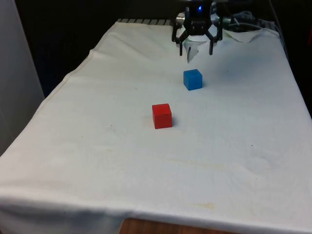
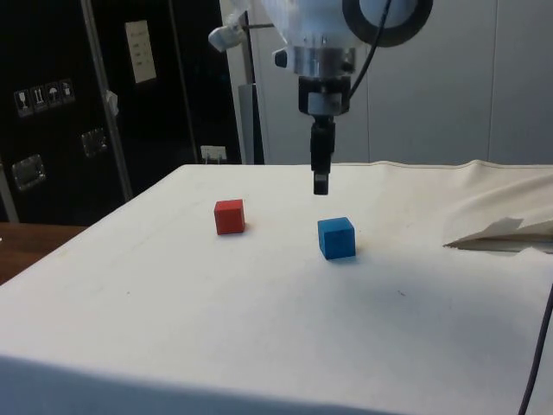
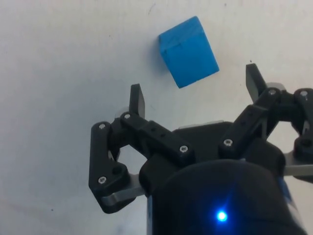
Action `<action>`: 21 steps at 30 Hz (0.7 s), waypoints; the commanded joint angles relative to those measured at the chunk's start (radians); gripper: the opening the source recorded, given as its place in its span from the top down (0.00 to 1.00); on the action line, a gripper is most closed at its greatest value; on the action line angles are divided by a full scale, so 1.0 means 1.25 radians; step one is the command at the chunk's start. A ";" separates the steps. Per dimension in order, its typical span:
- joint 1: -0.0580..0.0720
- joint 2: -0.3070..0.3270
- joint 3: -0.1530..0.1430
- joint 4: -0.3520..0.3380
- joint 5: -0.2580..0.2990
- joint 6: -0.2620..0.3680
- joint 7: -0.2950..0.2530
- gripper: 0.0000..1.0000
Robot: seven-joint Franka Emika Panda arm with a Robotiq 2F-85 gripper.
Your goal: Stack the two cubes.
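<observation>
I should grab the blue cube (image 1: 192,79) by its opposite sides next. Then I can stack it on the red cube (image 1: 162,116).
A blue cube (image 1: 192,79) (image 2: 336,237) (image 3: 188,52) rests on the white cloth, and a red cube (image 1: 162,116) (image 2: 229,216) lies apart from it, nearer the front camera and toward the front view's left. My gripper (image 1: 199,49) (image 2: 320,182) (image 3: 195,87) hangs open above the cloth, almost directly over the blue cube. Nothing is between its fingers (image 3: 137,99). The blue cube sits just beyond the fingertips, turned at an angle to them.
The white cloth (image 1: 97,161) covers the table. It bunches into folds (image 1: 243,34) near the robot's base (image 2: 501,229). A cable (image 2: 540,363) hangs at the side view's right edge.
</observation>
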 commanded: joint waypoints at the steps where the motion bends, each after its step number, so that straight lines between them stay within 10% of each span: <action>1: 0.000 0.005 -0.002 -0.006 0.000 0.020 -0.007 0.00; 21: -0.001 0.104 -0.004 -0.040 0.008 0.175 -0.103 0.00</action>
